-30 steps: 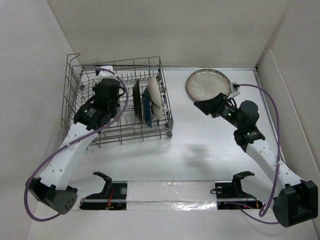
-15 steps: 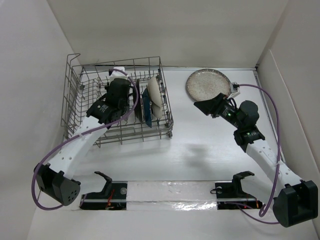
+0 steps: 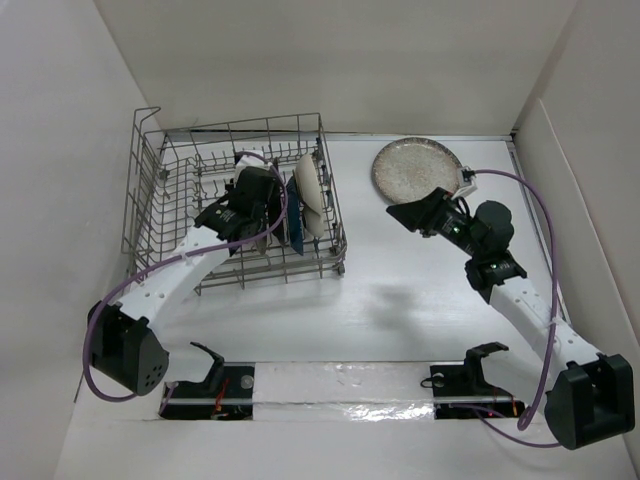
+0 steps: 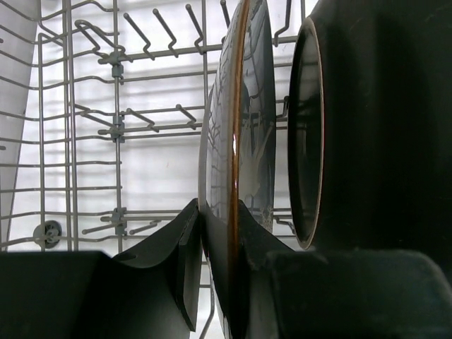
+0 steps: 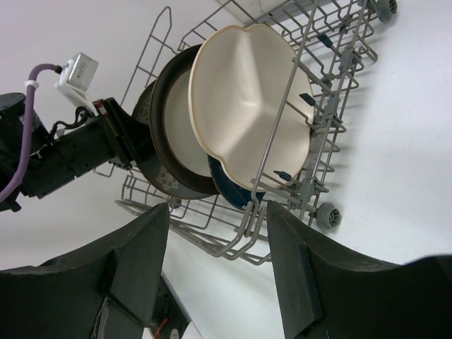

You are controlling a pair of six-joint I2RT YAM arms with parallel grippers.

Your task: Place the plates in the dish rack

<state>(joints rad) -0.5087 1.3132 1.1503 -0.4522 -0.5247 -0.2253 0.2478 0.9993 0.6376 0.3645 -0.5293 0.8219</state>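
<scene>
My left gripper opens now, since the grey patterned plate is on edge among the rack's wires, so the plate would stay in the rack.
The grey wire dish rack (image 3: 165,205) stands at the left. My left gripper (image 3: 258,196) is inside it, shut on the grey patterned plate (image 4: 239,155), held upright on edge; it also shows in the right wrist view (image 5: 150,173). Right beside it stand the dark-rimmed cream plate (image 5: 173,116), the dark blue dish (image 5: 233,189) and the cream three-section plate (image 5: 247,92), all on edge at the rack's right end. The speckled plate (image 3: 415,168) lies flat on the table at the back right. My right gripper (image 3: 410,214) is open and empty just in front of it.
White walls close in the table on the left, back and right. The rack's left half (image 4: 92,141) holds only bare tines. A strip with two black mounts (image 3: 340,385) runs along the near edge.
My left gripper has moved right inside the rack with the grey plate, up against the standing plates. The right arm has barely moved.
</scene>
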